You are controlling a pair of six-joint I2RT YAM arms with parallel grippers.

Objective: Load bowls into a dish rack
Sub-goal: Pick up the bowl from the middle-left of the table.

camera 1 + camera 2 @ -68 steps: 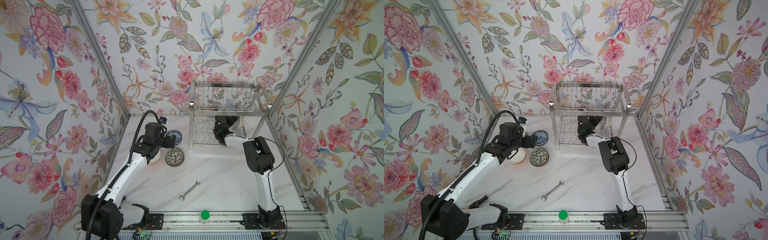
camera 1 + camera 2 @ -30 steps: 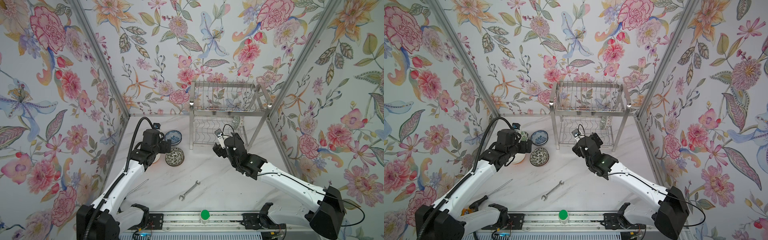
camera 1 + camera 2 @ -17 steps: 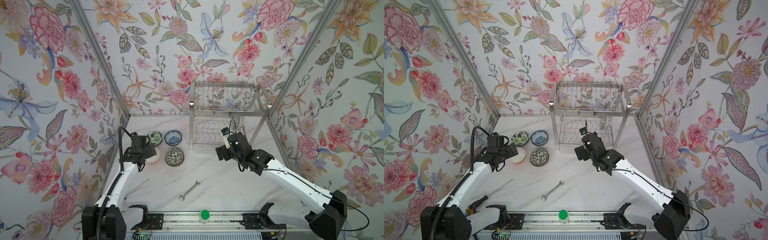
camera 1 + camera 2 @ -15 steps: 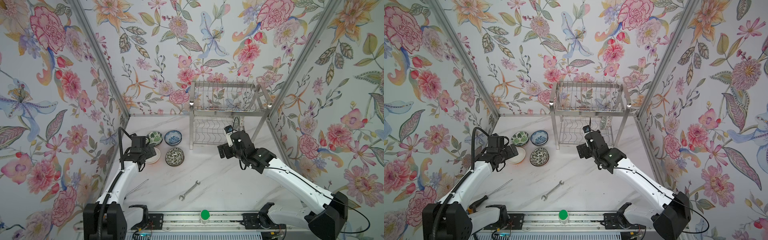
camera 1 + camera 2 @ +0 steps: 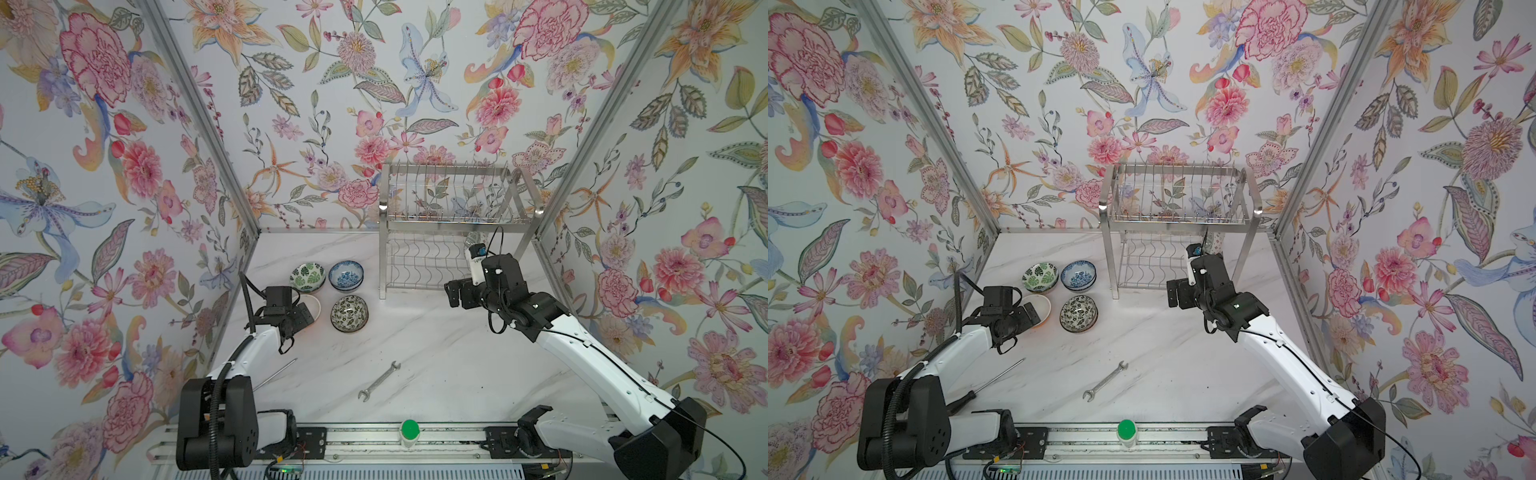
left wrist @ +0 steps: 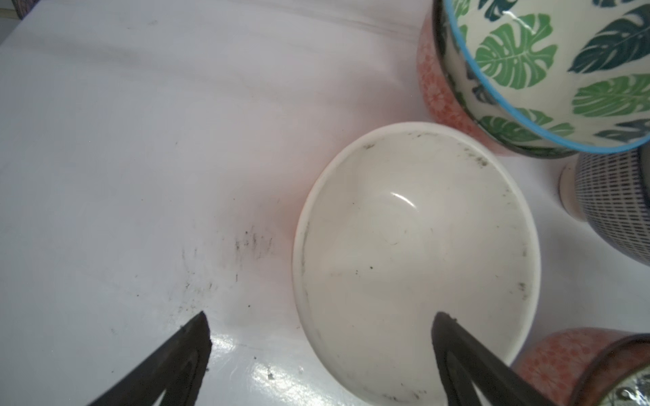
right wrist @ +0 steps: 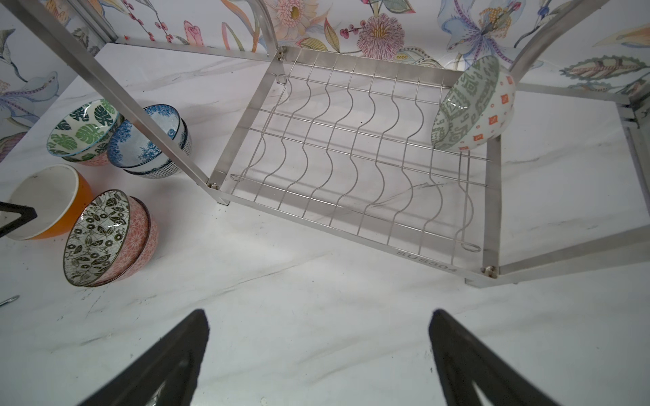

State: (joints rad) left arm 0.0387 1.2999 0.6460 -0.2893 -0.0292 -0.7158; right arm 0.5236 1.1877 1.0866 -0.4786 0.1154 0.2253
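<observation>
The orange bowl's rim is below my left gripper's open fingers. My left gripper should go down first, then close on the orange bowl's rim.
Bowls stand in a cluster left of the dish rack (image 5: 453, 226): a green-leaf bowl (image 5: 307, 277), a blue-and-white bowl (image 5: 346, 275), a black-and-white floral bowl (image 5: 349, 313) and an orange bowl with a white inside (image 6: 415, 260). The three patterned ones each sit in another bowl. A green-patterned bowl (image 7: 473, 109) leans on edge at the right end of the rack's lower tier (image 7: 351, 147). My left gripper (image 6: 320, 316) is open and straddles the orange bowl's near rim. My right gripper (image 7: 317, 313) is open and empty over the table in front of the rack.
A wrench (image 5: 379, 380) lies mid-table and a screwdriver (image 5: 274, 374) lies near the left arm. A green knob (image 5: 409, 428) sits on the front rail. Floral walls close in the left, back and right sides.
My right gripper has drawn back out of the rack's lower tier, and a bowl stands there. My left gripper has moved back from over the patterned bowls to the orange bowl.
</observation>
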